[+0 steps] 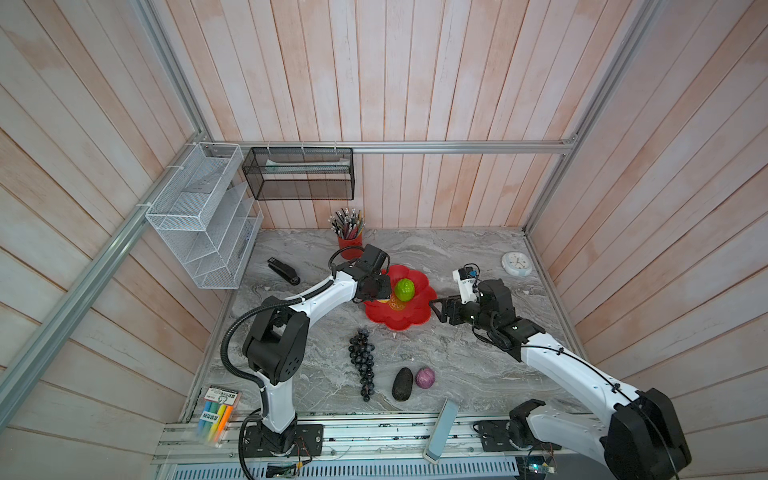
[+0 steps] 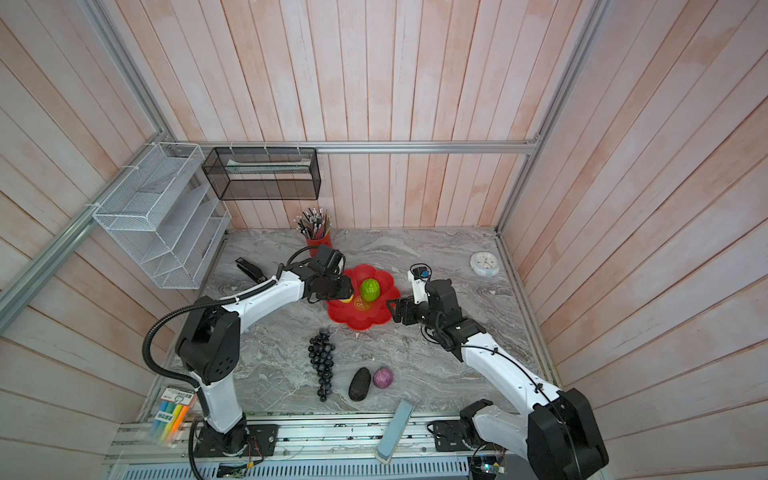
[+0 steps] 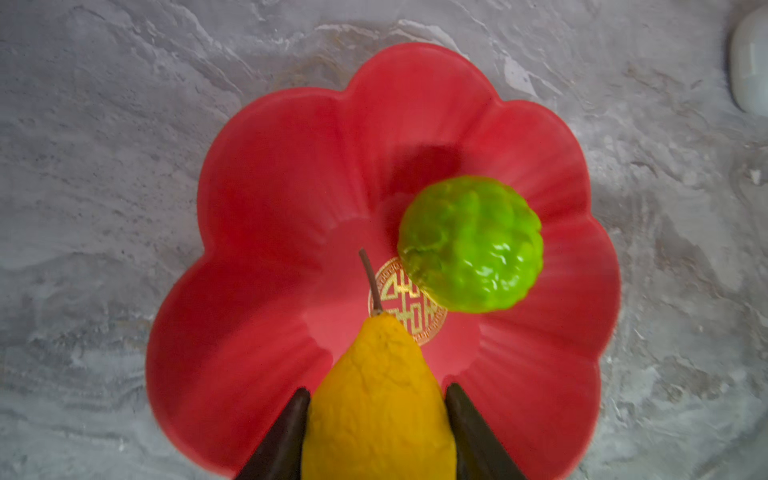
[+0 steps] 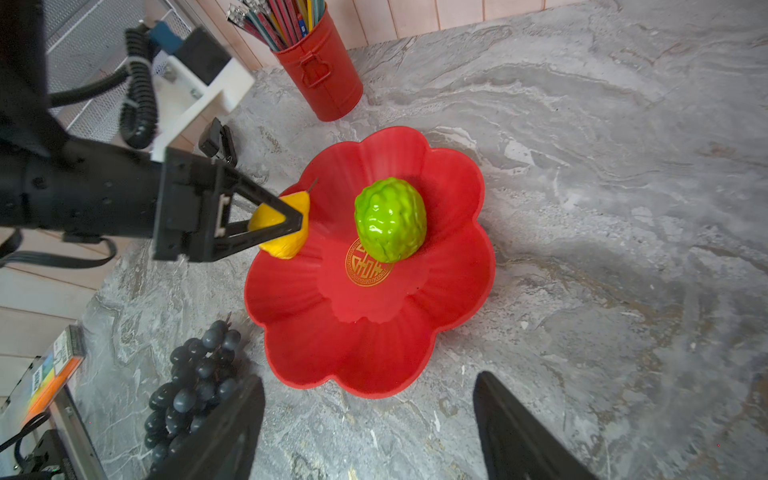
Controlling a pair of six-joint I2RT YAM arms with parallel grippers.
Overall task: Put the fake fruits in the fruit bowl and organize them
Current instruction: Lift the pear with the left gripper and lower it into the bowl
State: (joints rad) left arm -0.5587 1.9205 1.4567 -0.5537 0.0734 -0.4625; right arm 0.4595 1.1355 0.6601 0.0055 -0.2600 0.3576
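Observation:
My left gripper holds the yellow pear (image 3: 376, 399) above the bowl's petals and needs to lower it about 5 cm and move it about 5 cm outward, into the free hollow beside the green ball, before releasing it.
The red fruit bowl (image 1: 399, 320) (image 3: 270, 208) sits mid-table with the bumpy green ball (image 1: 405, 289) (image 3: 471, 245) (image 4: 390, 220) inside it. My left gripper (image 1: 376, 291) (image 3: 377, 395) (image 4: 297, 216) is shut on the yellow pear (image 3: 376, 399) (image 4: 286, 245), held stem-forward just above the bowl's left petals. My right gripper (image 1: 434, 307) (image 4: 370, 378) hangs open and empty by the bowl's right rim. On the table in front lie the grape bunch (image 1: 363, 361) (image 4: 195, 374), the dark avocado (image 1: 402, 383) and the purple fruit (image 1: 424, 377).
A red pencil cup (image 1: 350, 243) stands behind the bowl and a black stapler (image 1: 284, 271) lies at the back left. A white clock (image 1: 516, 264) lies at the back right. A highlighter pack (image 1: 218, 415) and a grey bar (image 1: 441, 428) sit at the front edge.

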